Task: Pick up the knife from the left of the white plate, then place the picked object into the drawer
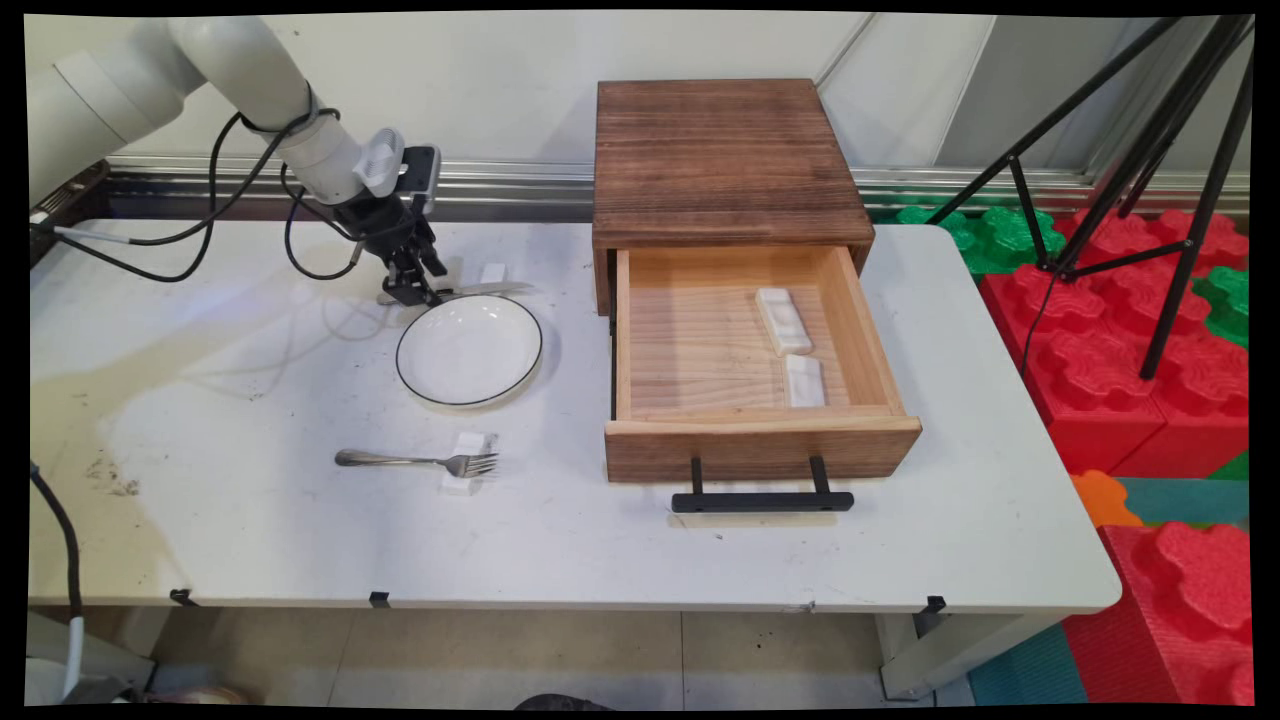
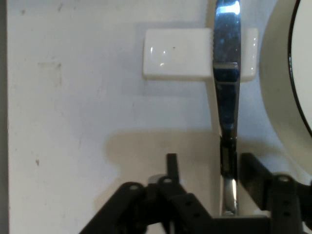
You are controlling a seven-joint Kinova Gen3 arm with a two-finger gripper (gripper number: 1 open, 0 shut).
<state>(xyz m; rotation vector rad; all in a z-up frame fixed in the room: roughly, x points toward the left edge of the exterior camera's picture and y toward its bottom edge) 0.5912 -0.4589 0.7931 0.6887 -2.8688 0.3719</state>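
Note:
I next need to grab the table knife's handle to lay the knife in the open drawer.
A silver table knife lies on the white table just behind a white black-rimmed plate, its blade propped on a small white rest. My gripper is down at the knife's handle end, at the plate's far left rim. In the hand view the gripper is open and straddles the handle: the knife runs up between the fingers, close to the right one, and crosses the rest. The plate curves along the right edge.
A fork lies in front of the plate with its tines on another white rest. To the right stands a wooden box with its drawer pulled open, two white rests inside. Black cables hang from the arm.

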